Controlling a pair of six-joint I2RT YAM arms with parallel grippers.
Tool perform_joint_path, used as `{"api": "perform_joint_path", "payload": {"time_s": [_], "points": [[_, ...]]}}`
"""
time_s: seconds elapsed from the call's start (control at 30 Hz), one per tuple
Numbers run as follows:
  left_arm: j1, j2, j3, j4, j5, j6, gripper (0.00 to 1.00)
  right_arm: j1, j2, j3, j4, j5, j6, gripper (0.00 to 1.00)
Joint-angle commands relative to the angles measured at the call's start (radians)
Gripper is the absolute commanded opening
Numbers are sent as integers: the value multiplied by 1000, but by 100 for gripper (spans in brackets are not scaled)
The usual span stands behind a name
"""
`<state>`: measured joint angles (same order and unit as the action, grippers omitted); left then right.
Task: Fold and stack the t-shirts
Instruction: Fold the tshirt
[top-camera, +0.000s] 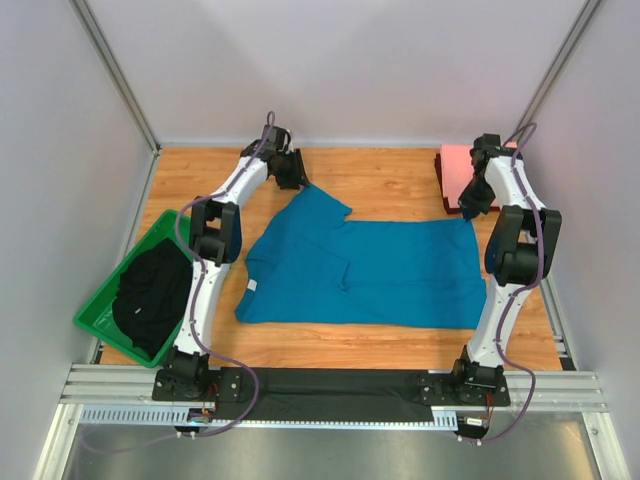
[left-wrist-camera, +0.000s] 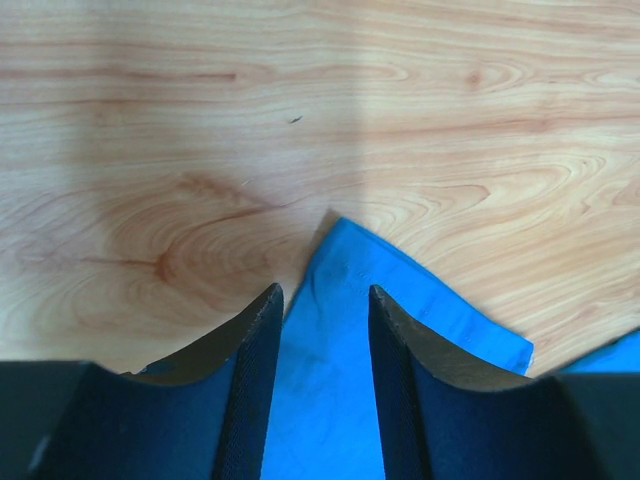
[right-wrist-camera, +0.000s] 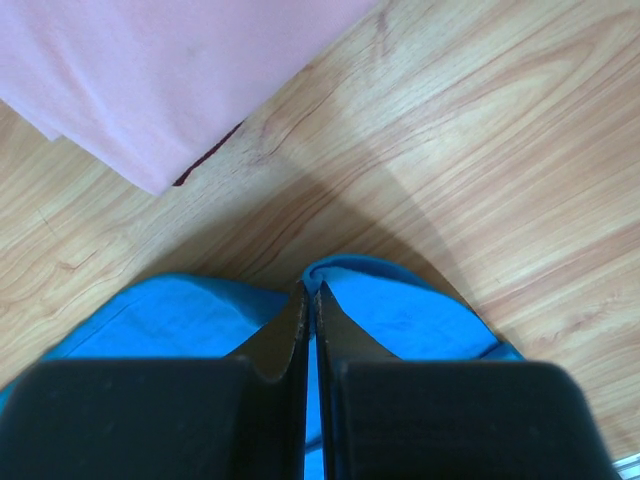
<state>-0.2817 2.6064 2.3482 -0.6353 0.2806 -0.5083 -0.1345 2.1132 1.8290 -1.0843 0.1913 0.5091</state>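
Note:
Next, the left gripper grabs the teal-blue t-shirt's far sleeve at its corner (top-camera: 309, 188) (left-wrist-camera: 335, 262), to fold that far side over the t-shirt.
The teal-blue t-shirt (top-camera: 370, 270) lies spread flat across the middle of the table, neck to the left. My left gripper (top-camera: 299, 182) stands open at the shirt's far-left sleeve. In the left wrist view its fingers (left-wrist-camera: 255, 340) straddle the sleeve's corner (left-wrist-camera: 335, 350) without pinching it. At the shirt's far-right corner my right gripper (top-camera: 470, 208) is shut on the cloth; in the right wrist view a fold of teal cloth (right-wrist-camera: 410, 310) bulges around the closed tips (right-wrist-camera: 310, 292). The salmon-pink t-shirt (top-camera: 455, 168) lies folded at the back right, just beyond the right gripper, its edge (right-wrist-camera: 150, 80) close.
A green tray (top-camera: 98, 312) holding dark black cloth (top-camera: 150, 295) sits at the left edge of the table. Grey walls enclose the table on three sides. A metal rail (top-camera: 330, 385) with both arm bases runs along the near edge.

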Motion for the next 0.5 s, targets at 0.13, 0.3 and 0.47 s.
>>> {"api": "perform_joint_path", "payload": {"time_s": [0.13,0.3,0.47], "points": [[-11,86,37,32,35,-42,44,-2,-41,4,34,-13,-17,0],[-14,103,52,74,52,-71,38,-5,-44,3,34,-4,-26,0],[-16,107,54,91,60,-102,11,-13,-44,12,32,-13,-29,0]]}}
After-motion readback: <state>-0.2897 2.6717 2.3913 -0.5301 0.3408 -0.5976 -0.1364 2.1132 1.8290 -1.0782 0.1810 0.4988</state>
